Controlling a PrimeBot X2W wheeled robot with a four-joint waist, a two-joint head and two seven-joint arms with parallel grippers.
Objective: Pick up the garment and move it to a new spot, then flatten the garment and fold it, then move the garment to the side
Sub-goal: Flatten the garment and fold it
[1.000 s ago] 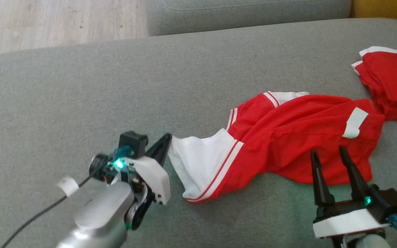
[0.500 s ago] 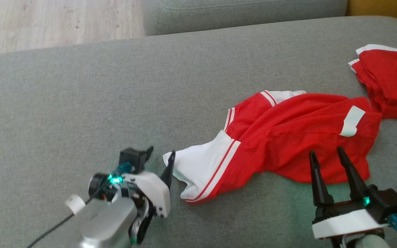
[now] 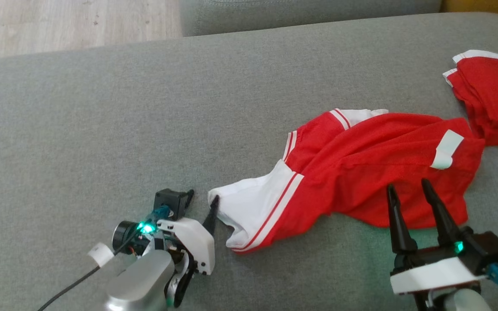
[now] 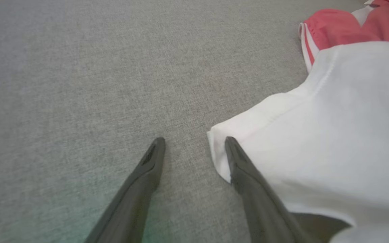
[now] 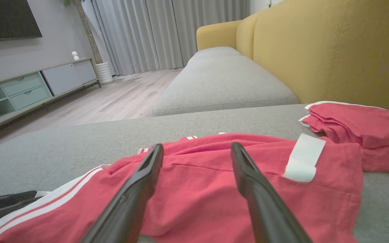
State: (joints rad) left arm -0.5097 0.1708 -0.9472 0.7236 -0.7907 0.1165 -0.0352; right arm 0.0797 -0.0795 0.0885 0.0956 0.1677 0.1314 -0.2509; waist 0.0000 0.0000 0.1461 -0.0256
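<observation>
I should next pinch the white sleeve by its tip corner [image 3: 215,196] with my left gripper, because that corner lifts slightly off the cushion while the remaining cloth [image 3: 255,204] lies loose.
A red garment [image 3: 374,168] with white, red-striped sleeves lies crumpled on the grey sofa cushion [image 3: 102,129]. Its white sleeve [image 3: 253,207] stretches out to the left. My left gripper [image 3: 202,196] is open right at the sleeve's tip. In the left wrist view the left gripper [image 4: 194,140] has bare cushion between its fingers, and one finger [image 4: 248,179] overlaps the corner of the sleeve [image 4: 333,118]. My right gripper [image 3: 407,185] is open at the garment's near hem. The right wrist view shows the right gripper [image 5: 197,146] low in front of the red cloth [image 5: 214,192], holding nothing.
A second red garment [image 3: 491,95] lies folded at the right, touching the first one's corner. Behind it rises a yellow backrest [image 5: 333,50]. Another grey cushion [image 3: 296,13] and wooden floor [image 3: 59,21] lie beyond. The left half of the cushion is bare fabric.
My left gripper has opened and let go of the white sleeve, moving down a little. The sleeve now rests on the cushion. The head view shifted slightly; the right gripper stays put.
</observation>
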